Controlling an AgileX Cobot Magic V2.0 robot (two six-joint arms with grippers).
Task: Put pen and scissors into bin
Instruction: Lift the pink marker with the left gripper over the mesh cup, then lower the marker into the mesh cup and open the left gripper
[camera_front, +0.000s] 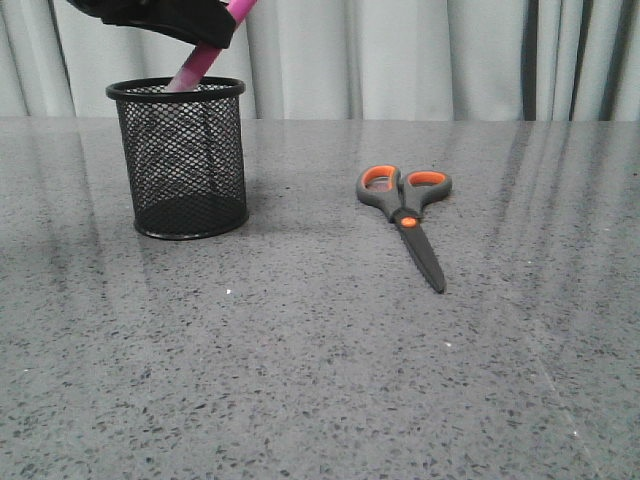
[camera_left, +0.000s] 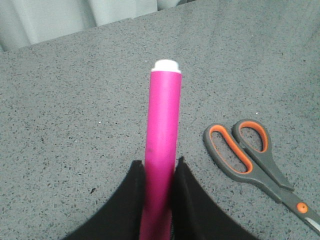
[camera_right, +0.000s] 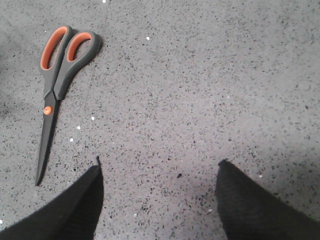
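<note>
I will let go of the pen with my left gripper, because its lower end is inside the mesh bin's rim and the pen would stay in the bin.
The black wire-mesh bin (camera_front: 187, 160) stands upright at the left of the table. Above it, at the picture's top edge, my left gripper (camera_front: 205, 35) is shut on the magenta pen (camera_front: 200, 62). The pen slants down, and its lower end dips just behind the bin's rim. In the left wrist view the pen (camera_left: 163, 130) is clamped between the fingers of the left gripper (camera_left: 159, 167), white tip away from them. The scissors (camera_front: 405, 213) lie flat right of the bin, blades toward the camera. They also show in both wrist views (camera_left: 250, 155) (camera_right: 57, 75). My right gripper (camera_right: 160, 162) hangs open over bare table beside the scissors.
The grey speckled table (camera_front: 320, 380) ends at a pale curtain (camera_front: 400, 60) behind the bin. The bin does not show in either wrist view, and the right gripper does not show in the front view.
</note>
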